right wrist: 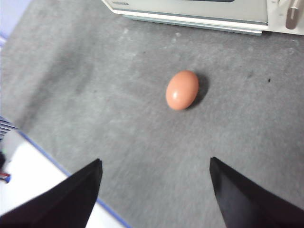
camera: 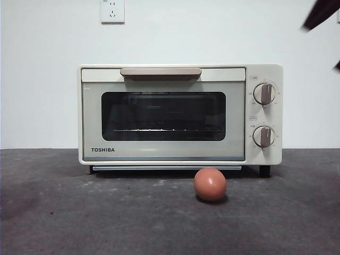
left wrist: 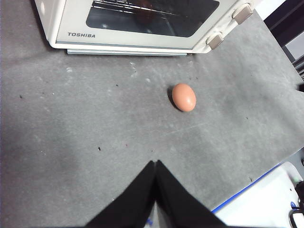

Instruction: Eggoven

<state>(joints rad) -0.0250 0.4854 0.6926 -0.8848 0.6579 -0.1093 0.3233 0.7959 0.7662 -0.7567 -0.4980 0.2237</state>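
The reddish-brown egg should next be gripped around its rounded body (camera: pixel 210 184) by my right gripper, which should then put the egg inside the toaster oven (camera: pixel 180 114).
A small reddish-brown egg (camera: pixel 210 184) lies on the grey table in front of the cream Toshiba toaster oven (camera: pixel 180 114), below its right half. The oven's dark glass door is closed. The egg also shows in the left wrist view (left wrist: pixel 184 97) and the right wrist view (right wrist: pixel 182 90). My left gripper (left wrist: pixel 156 164) is shut and empty, above the table well short of the egg. My right gripper (right wrist: pixel 156 164) is open and empty, jaws wide apart, hovering short of the egg. A black arm tip (camera: pixel 321 13) shows at the top right corner of the front view.
The oven has two knobs (camera: pixel 264 93) on its right panel and a handle (camera: pixel 160 72) along the door's top. A wall socket (camera: pixel 112 10) sits above. The table's near edge with a blue line (left wrist: pixel 247 190) shows in the wrist views.
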